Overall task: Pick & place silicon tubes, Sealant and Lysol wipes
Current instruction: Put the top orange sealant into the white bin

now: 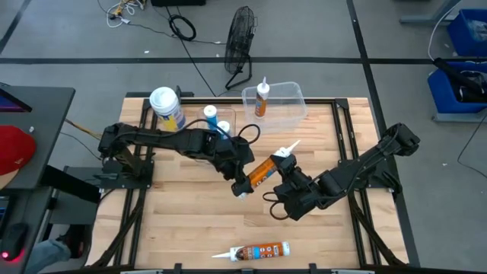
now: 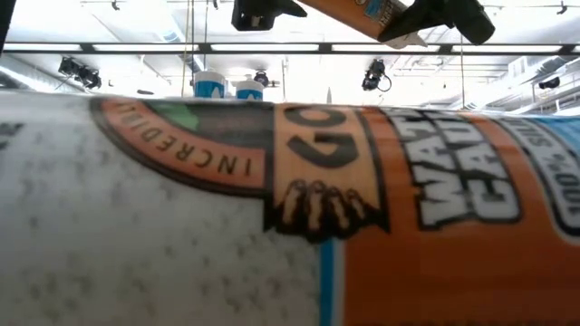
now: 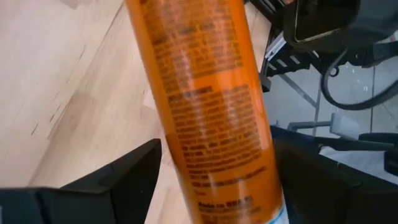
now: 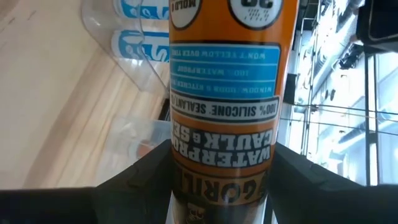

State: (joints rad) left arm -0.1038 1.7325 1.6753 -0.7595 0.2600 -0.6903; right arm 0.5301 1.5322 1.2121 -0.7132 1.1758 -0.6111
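The left gripper takes the orange sealant tube over from my right gripper next, and grips its body's base end point(image 1: 253, 183) point(image 3: 233, 183) to do so.
An orange sealant tube point(image 1: 262, 172) hangs above the table's middle, its white nozzle point(image 1: 291, 146) pointing to the far right. My right gripper point(image 1: 281, 172) is shut on it near the nozzle end. My left gripper point(image 1: 243, 183) is open at the tube's base end, with one finger on either side of the tube point(image 3: 211, 93) and a gap on one side. The Lysol wipes canister point(image 1: 166, 107), with a white lid and a yellow label, stands upright at the far left. A second orange tube point(image 1: 257, 251) lies on its side by the near edge and fills the low view point(image 2: 362, 208). My right gripper pinches the tube's round body point(image 4: 224, 155) between its two fingers point(image 4: 143, 177), one on each side. The fingers come from the table's right and lie across the tube. The tube is lifted clear of the table and is tilted in the low view point(image 2: 358, 14).
A clear bin point(image 1: 293, 106) at the far middle holds one tube point(image 1: 262, 97). Two slim blue-and-white cylinders point(image 1: 215, 119) stand in a clear container beside the canister. Bare wooden table lies between the arms and the near edge. A fan point(image 1: 240, 38) stands on the floor beyond the table.
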